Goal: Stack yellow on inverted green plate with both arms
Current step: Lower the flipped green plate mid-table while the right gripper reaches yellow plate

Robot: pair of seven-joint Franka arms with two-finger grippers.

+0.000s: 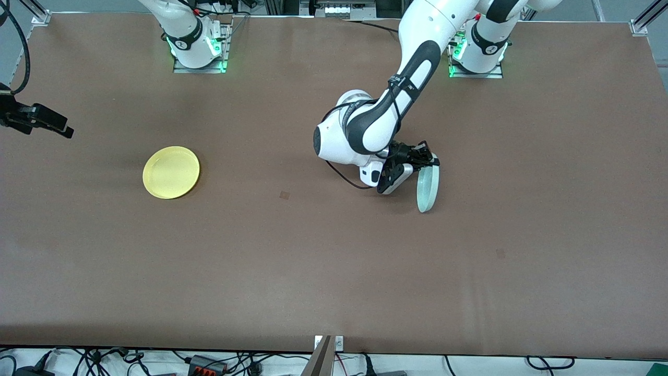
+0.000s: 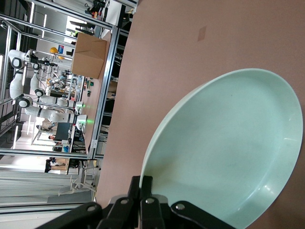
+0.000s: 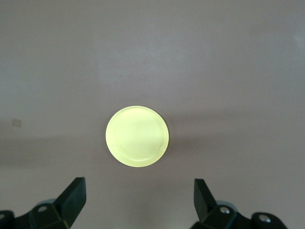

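Observation:
The yellow plate needs to be stacked on the inverted green plate (image 1: 427,189), so my right gripper will grab the yellow plate by its rim next.
The green plate (image 1: 428,188) stands on edge near the middle of the table, its lower rim at the brown surface. My left gripper (image 1: 427,161) is shut on its upper rim. In the left wrist view the plate's hollow face (image 2: 228,152) fills the lower right part of the frame, with the left gripper (image 2: 145,183) pinching its edge. The yellow plate (image 1: 171,172) lies flat toward the right arm's end, rim up. My right gripper (image 1: 61,129) hangs high over that end of the table, open and holding nothing. The right wrist view looks down on the yellow plate (image 3: 137,136) past the right gripper (image 3: 138,200).
A small dark square mark (image 1: 284,195) lies on the table between the two plates. The arm bases (image 1: 198,49) with green lights stand along the edge farthest from the front camera. Cables (image 1: 209,363) lie off the table's near edge.

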